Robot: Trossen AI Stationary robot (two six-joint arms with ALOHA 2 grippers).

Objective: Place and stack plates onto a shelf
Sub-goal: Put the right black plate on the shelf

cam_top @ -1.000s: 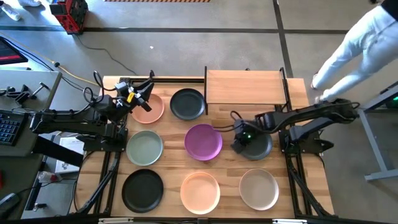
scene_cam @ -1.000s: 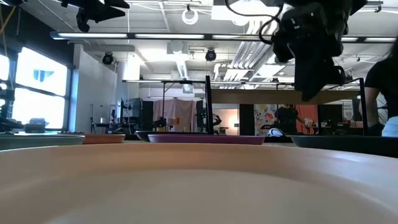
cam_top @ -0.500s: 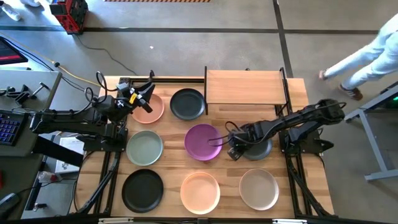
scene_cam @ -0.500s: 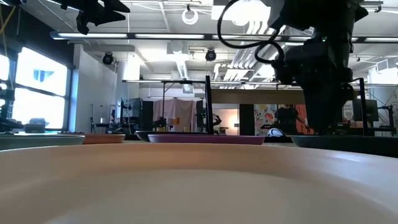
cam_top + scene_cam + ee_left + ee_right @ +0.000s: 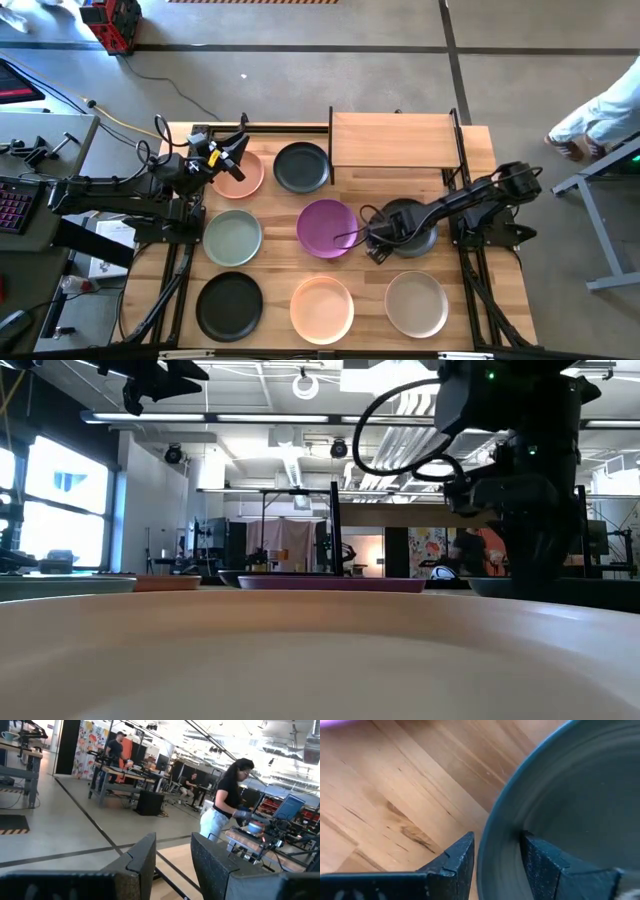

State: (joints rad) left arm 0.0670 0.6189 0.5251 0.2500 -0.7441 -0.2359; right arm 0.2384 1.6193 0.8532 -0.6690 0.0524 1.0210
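Observation:
My right gripper closes on the dark grey plate now, since both fingers reach below the plate's rim [image 5: 483, 847], one meeting its shadow inside.
Several plates lie flat on the wooden table [image 5: 275, 270]. A dark grey plate [image 5: 415, 246] lies right of a purple plate [image 5: 327, 228]. My right gripper [image 5: 372, 243] points down at the dark plate's left rim [image 5: 492, 845]. It is open [image 5: 497, 842], with one finger outside the rim over the wood and the other inside over the plate's floor [image 5: 580, 795]. In the low view it hangs low [image 5: 530, 560]. The shelf [image 5: 393, 140] stands at the far edge. My left gripper [image 5: 240, 150] is open [image 5: 172, 860], raised and level above the far peach plate [image 5: 240, 178].
A black plate [image 5: 302, 167] lies left of the shelf and a sage green one [image 5: 232, 237] in the middle row. A black [image 5: 229, 305], a peach [image 5: 321, 307] and a beige plate [image 5: 416, 303] lie along the near edge. A person [image 5: 610, 110] stands beyond the table's right side.
My right gripper has come down toward the table, tipping to point down. It now stands over the dark grey plate's left rim. The person at the right has stepped away from the table.

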